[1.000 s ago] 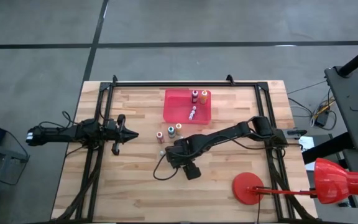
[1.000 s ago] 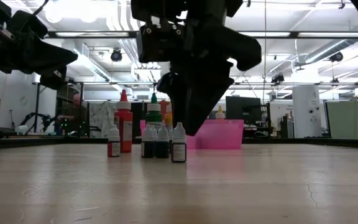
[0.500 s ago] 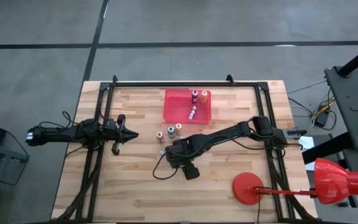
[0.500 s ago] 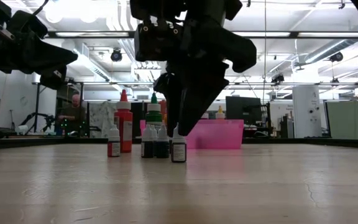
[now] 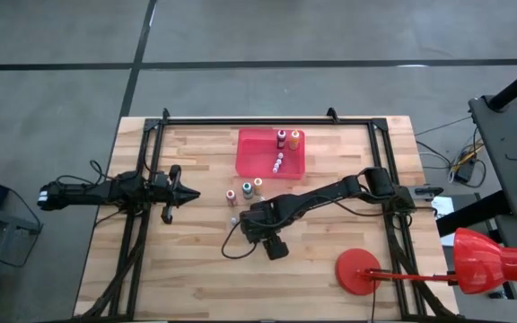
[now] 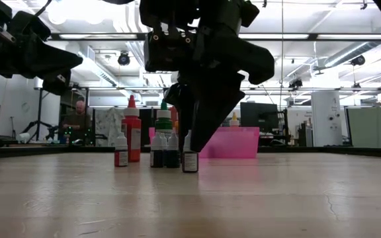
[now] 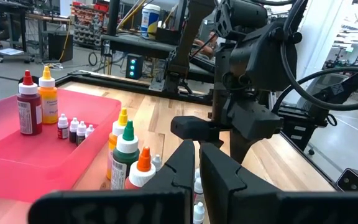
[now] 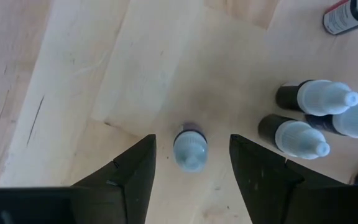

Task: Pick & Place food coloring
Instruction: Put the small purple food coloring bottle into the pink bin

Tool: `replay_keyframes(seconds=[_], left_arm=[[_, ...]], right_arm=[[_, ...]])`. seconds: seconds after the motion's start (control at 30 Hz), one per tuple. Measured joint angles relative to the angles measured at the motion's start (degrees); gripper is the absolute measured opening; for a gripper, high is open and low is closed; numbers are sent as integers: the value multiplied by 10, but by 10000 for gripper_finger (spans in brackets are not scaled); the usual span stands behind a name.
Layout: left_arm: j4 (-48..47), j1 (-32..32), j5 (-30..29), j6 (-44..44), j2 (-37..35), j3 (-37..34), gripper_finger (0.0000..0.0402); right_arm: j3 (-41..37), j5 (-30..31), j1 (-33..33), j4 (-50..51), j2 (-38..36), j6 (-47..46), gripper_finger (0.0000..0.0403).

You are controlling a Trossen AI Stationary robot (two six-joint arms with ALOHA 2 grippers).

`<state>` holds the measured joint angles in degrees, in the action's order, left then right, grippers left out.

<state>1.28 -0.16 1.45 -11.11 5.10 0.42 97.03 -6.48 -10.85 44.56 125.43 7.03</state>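
Note:
Fingers reach down on either side of the pale cap (image 8: pixel 191 151) of the tiny bottle (image 8: pixel 191 128), so closing would catch it. My right gripper closes next.
Several food coloring bottles stand upright on the wooden table in front of the red tray (image 5: pixel 258 157): taller ones (image 5: pixel 246 189) and tiny pale-capped ones (image 6: pixel 157 156). More bottles (image 5: pixel 282 137) stand inside the tray. My right gripper (image 8: pixel 192 142) points steeply down over the nearest tiny bottle (image 8: pixel 190 149), which also shows in the low view (image 6: pixel 190 159). The gripper is open, with one finger on either side of the bottle's cap and a gap to each. My left gripper (image 5: pixel 187 194) waits shut and level at the table's left side.
Three tiny bottles (image 8: pixel 300 138) stand close beside the one between my fingers, and another (image 6: pixel 121 156) stands farther off. A dark metal frame (image 5: pixel 267 119) runs round the table. A red round base (image 5: pixel 359 270) sits at the near right.
My right gripper's fingertips have sunk a little around the nearest tiny bottle and have stayed open. The bottle has not moved.

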Motion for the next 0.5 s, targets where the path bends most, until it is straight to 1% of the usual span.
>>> replay_keyframes(seconds=[0.13, 0.23, 0.5], left_arm=[[0, 0, 0, 0, 0, 0, 0], [0, 0, 0, 0, 0, 0, 0], [0, 0, 0, 0, 0, 0, 0]], right_arm=[[0, 0, 0, -2, 0, 0, 193], [0, 0, 0, -2, 0, 0, 184], [-1, 0, 1, -1, 0, 0, 127]])
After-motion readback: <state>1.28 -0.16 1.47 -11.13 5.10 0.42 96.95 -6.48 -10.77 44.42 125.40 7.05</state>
